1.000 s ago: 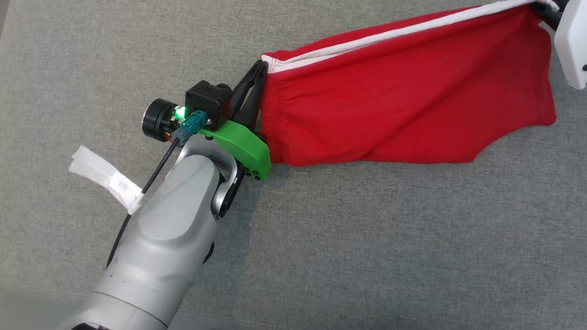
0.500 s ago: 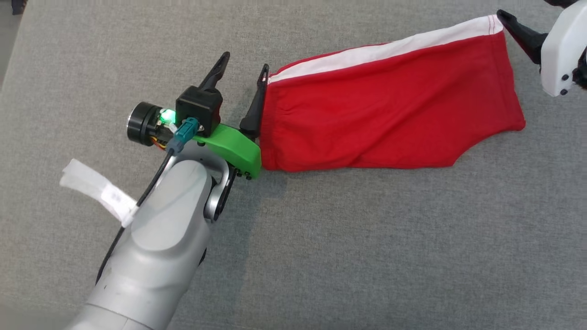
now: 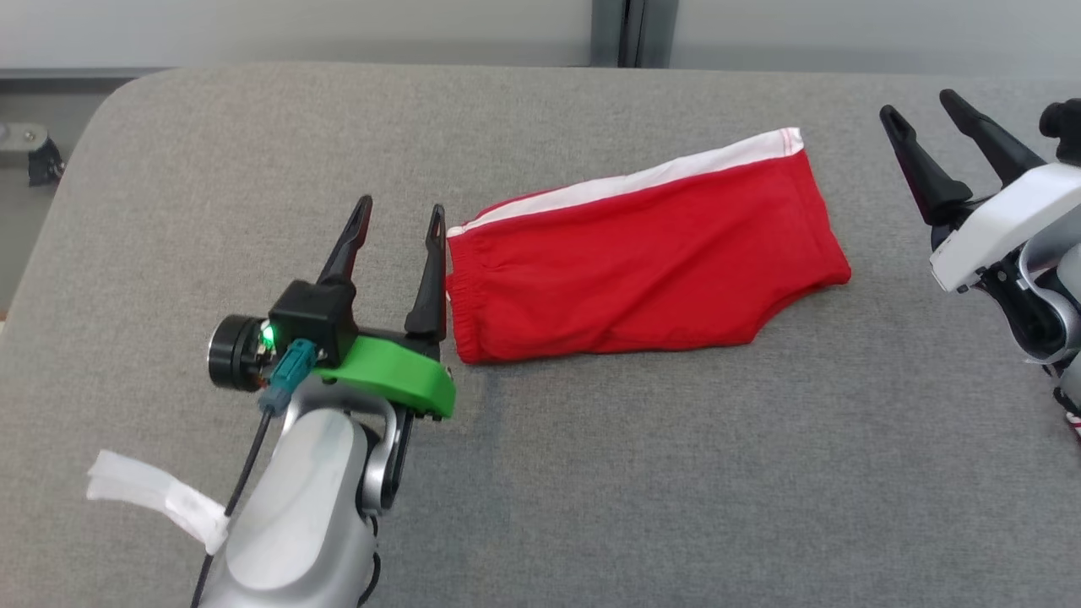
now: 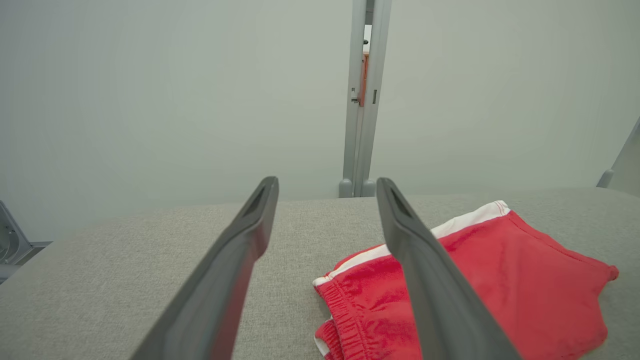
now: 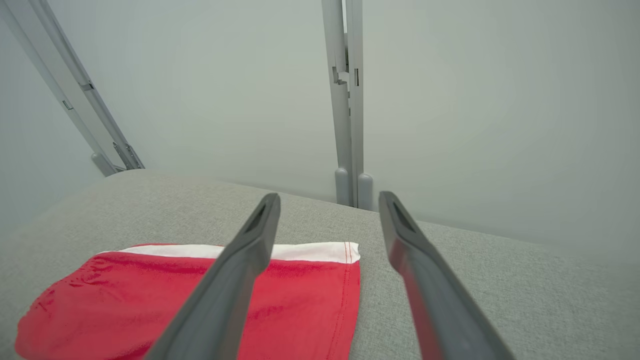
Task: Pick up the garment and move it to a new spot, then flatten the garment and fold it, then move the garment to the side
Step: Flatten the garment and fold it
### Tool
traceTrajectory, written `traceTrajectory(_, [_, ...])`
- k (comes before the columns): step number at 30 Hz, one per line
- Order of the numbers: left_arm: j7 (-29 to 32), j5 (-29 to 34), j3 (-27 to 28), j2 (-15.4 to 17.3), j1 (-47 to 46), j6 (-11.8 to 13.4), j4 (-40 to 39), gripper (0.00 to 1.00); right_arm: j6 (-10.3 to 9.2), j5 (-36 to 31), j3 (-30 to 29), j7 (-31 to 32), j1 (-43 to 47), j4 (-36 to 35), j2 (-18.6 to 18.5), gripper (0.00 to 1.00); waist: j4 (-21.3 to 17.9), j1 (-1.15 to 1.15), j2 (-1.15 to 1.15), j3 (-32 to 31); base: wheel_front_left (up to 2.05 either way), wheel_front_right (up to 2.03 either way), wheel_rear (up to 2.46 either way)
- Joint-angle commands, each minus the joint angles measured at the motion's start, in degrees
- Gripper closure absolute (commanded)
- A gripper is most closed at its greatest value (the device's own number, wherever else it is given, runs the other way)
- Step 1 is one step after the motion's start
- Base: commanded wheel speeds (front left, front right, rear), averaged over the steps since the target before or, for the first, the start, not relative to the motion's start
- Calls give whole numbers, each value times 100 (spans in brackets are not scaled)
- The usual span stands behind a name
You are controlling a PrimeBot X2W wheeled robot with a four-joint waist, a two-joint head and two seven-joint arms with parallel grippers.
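Note:
The folded shorts [image 3: 618, 274] still need a fold toward the waistband, so my right gripper needs to grab them by their leg end [image 3: 816, 218] next.
The garment [image 3: 642, 266] is a pair of red shorts with a white side stripe, folded in half and lying flat on the grey table [image 3: 676, 473]. My left gripper [image 3: 401, 213] is open just left of the waistband end, holding nothing. My right gripper [image 3: 920, 105] is open, off to the right of the leg end and apart from it. In the left wrist view the garment [image 4: 500, 280] lies low and to the right, partly behind the right finger. In the right wrist view the garment [image 5: 310, 300] lies at lower left behind the left finger.
The table's far edge [image 3: 540, 72] runs below a pale wall with a grey vertical post [image 3: 629, 34]. The table's rounded left corner [image 3: 110, 101] is near some dark gear on the floor. A white tape tag [image 3: 152, 498] hangs from my left arm's cable.
Both grippers opened and let go of the garment, which dropped flat onto the table. Both arms drew back from it. The head camera tilted up, bringing the wall into view.

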Motion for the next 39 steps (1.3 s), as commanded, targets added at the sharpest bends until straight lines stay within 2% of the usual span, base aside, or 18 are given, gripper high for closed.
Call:
traceTrajectory(1, [-1, -4, 87, -14, 277, -18, -73, 0, -12, -264, -419, -21, 389, -127, 111, 0, -393, 0, 0, -514, 0, 0, 0])
traceTrajectory(6, [-1, -7, 313, -78, 967, -187, -432, 0, -11, -1552, -2194, -21, 1864, -861, 708, 0, -607, 0, 0, -808, 0, 0, 0])
traceTrajectory(10, [-2, 210, 452, -100, 1470, -288, -737, 0, -11, -2632, -3368, -22, 3191, -1685, 1417, 0, -710, 0, 0, -971, 0, 0, 0])
traceTrajectory(16, [-1, 597, 470, -120, 2114, -215, -870, 0, -11, -3551, -4106, -22, 4407, -2395, 2159, 0, -758, 0, 0, -1111, 0, 0, 0])
traceTrajectory(20, [-2, 493, 370, -117, 2463, -87, -922, 0, -11, -3761, -4304, -23, 4769, -2596, 2480, 0, -754, 0, 0, -1170, 0, 0, 0])
traceTrajectory(26, [-2, 250, 277, -119, 2742, 137, -1014, 0, -11, -3919, -4371, -23, 5035, -2660, 2741, 0, -697, 0, 0, -1203, 0, 0, 0])
traceTrajectory(31, [-2, 243, 227, -119, 2644, 133, -1003, 0, -11, -3891, -4405, 62, 5100, -2614, 2821, 0, -564, 0, 0, -1147, 0, 0, 0])
traceTrajectory(35, [-2, 142, 258, -119, 2498, 176, -1058, 0, -11, -3499, -4516, 306, 4998, -2555, 2925, 0, -409, 0, 0, -1039, 0, 0, 0])
traceTrajectory(39, [-2, 123, 212, -120, 2359, 151, -1091, 0, -11, -2536, -4725, 777, 4727, -2494, 3110, 0, -206, 0, 0, -791, 0, 0, 0])
